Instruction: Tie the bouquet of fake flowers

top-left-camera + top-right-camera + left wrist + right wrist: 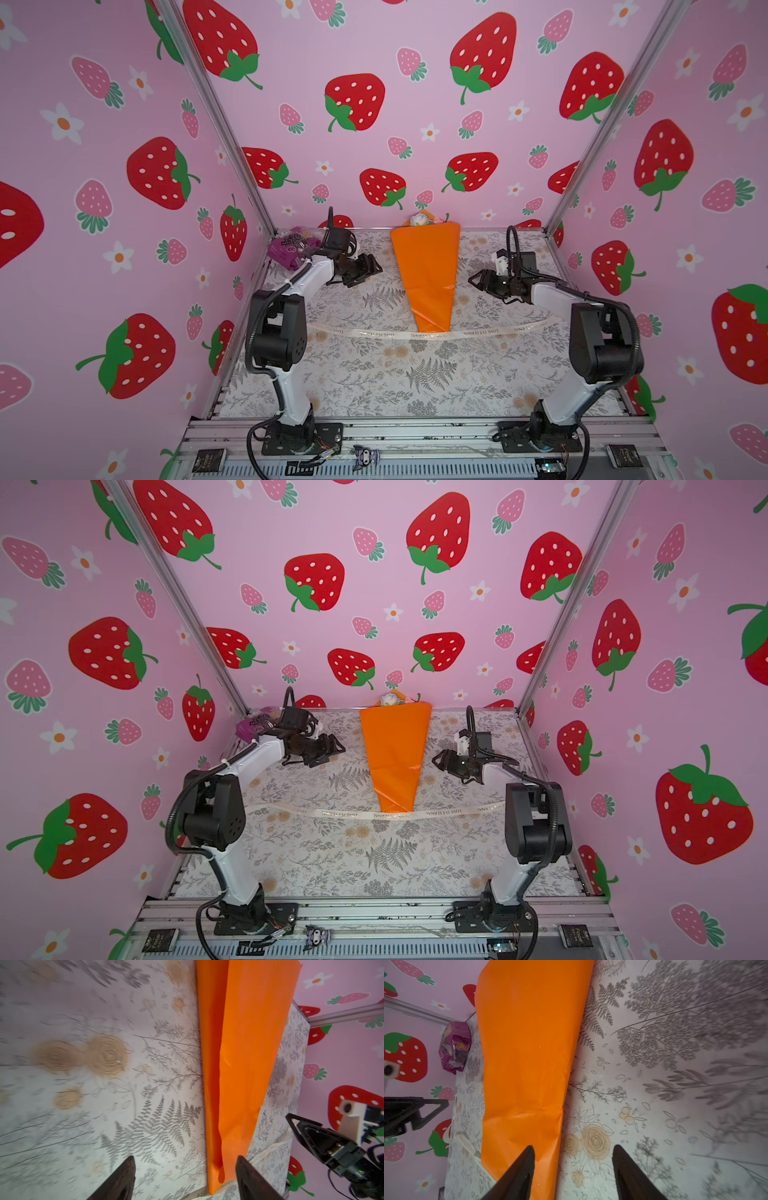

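The left gripper will next grab the side edge of the bouquet's paper that faces the left gripper, opposite the right gripper, to pull that edge over the ribbon (374, 333) for tying.
The bouquet of fake flowers (426, 270) (395, 754) lies on the table as an orange paper cone, wide end at the back wall, where white and pink blooms (422, 219) peek out. Its narrow end rests on a white printed ribbon (374, 333) (332, 812) stretched across the table. My left gripper (372, 270) (185, 1165) hovers open just left of the cone, nothing between its fingers. My right gripper (476, 281) (573, 1155) hovers open just right of it, also empty. The orange paper (245, 1064) (525, 1064) runs through both wrist views.
A crinkly purple packet (289, 249) (454, 1047) lies in the back left corner behind the left arm. Strawberry-print walls close in three sides. A metal rail (415, 432) with both arm bases runs along the front edge.
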Available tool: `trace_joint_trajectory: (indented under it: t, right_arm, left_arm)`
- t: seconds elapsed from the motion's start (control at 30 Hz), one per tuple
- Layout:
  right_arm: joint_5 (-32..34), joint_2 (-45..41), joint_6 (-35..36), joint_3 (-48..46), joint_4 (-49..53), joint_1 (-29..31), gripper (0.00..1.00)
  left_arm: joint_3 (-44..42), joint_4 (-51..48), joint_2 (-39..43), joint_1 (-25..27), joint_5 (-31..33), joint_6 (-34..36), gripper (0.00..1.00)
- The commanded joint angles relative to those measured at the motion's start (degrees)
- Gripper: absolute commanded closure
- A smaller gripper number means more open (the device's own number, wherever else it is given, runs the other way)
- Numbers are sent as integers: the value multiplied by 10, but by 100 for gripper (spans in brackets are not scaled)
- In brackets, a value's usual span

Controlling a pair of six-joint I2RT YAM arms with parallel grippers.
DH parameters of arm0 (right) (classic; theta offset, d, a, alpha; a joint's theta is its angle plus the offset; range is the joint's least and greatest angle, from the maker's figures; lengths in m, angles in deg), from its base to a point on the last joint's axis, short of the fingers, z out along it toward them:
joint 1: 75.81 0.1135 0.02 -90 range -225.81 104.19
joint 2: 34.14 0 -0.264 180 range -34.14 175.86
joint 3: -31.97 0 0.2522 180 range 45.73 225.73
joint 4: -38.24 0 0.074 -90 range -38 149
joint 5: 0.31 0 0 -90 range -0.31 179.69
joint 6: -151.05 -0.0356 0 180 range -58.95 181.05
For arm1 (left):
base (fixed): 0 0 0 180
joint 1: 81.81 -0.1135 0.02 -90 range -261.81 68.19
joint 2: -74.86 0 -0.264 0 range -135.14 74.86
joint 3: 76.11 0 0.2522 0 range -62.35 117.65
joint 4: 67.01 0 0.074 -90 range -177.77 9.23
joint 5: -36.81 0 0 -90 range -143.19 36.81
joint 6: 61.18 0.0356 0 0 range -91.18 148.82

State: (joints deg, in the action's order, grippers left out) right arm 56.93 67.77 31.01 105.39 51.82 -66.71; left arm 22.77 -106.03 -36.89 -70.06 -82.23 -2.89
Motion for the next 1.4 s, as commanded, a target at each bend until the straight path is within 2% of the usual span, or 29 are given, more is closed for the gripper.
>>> trace_joint_trajectory:
  t: [0.0,0.17,0.43,0.7,0.9,1.1,1.2,1.37]
  right_arm:
    - [-60,41,-35,44,-75,9,36]
    - [-81,134,-52,109,-96,19,36]
    - [-111,250,-78,224,-102,32,34]
    - [-136,346,-117,307,-133,34,34]
    - [-155,400,-149,346,-163,37,34]
    - [-178,429,-187,362,-211,39,35]
    - [-190,443,-204,374,-231,42,40]
    - [-204,445,-249,377,-279,45,62]
  left_arm:
    - [57,70,-56,17,-57,-65,22]
    - [119,118,-146,31,-88,-122,21]
    - [198,151,-242,40,-113,-169,21]
    - [278,143,-328,47,-121,-202,33]
    - [336,155,-383,55,-124,-227,37]
    - [369,182,-409,55,-126,-249,48]
    - [378,199,-409,55,-130,-259,60]
    - [392,216,-409,56,-140,-265,80]
